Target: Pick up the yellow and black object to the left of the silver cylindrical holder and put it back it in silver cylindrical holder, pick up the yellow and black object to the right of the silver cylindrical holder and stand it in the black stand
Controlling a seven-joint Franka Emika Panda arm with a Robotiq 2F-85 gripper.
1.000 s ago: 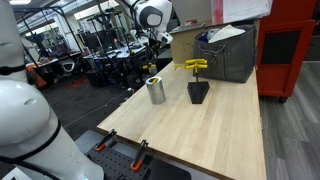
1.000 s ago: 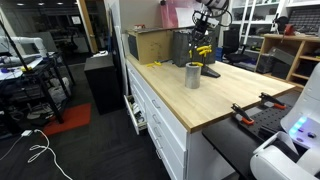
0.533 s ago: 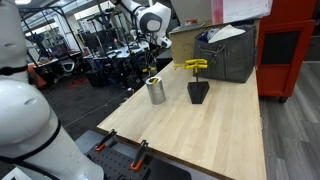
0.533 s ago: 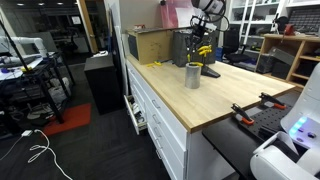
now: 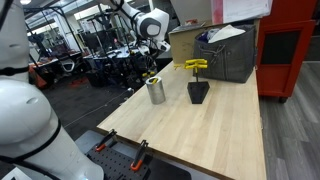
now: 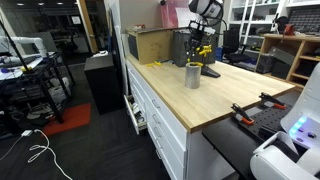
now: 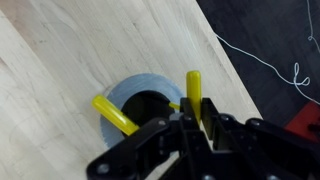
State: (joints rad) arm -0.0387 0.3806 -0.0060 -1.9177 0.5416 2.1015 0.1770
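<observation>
The yellow tool's body reaches inside the silver cylindrical holder's rim [image 5: 154,82] [image 7: 150,82], so the tool would rest there if I let go. It is time for my gripper to open.
The silver cylindrical holder [image 5: 156,91] stands on the wooden table; it also shows in an exterior view [image 6: 192,76] and from above in the wrist view [image 7: 140,98]. My gripper [image 7: 197,125] hangs just above it, shut on the small slim yellow tool [image 7: 193,92], which points down at the holder's rim. Another yellow handle [image 7: 114,114] leans inside the holder. The black stand [image 5: 198,93] sits beside the holder. A longer yellow bar-shaped tool [image 5: 195,66] sits on top of the stand. In an exterior view my gripper [image 5: 152,68] is right over the holder.
A big grey crate [image 5: 228,55] and a cardboard box [image 5: 185,42] stand at the table's far end. Red-handled clamps [image 5: 138,152] sit at the near edge. A red cabinet [image 5: 285,50] is beside the table.
My arm has shifted slightly and come down a little over the holder, still holding the small yellow tool. The stand and its tool have not moved.
</observation>
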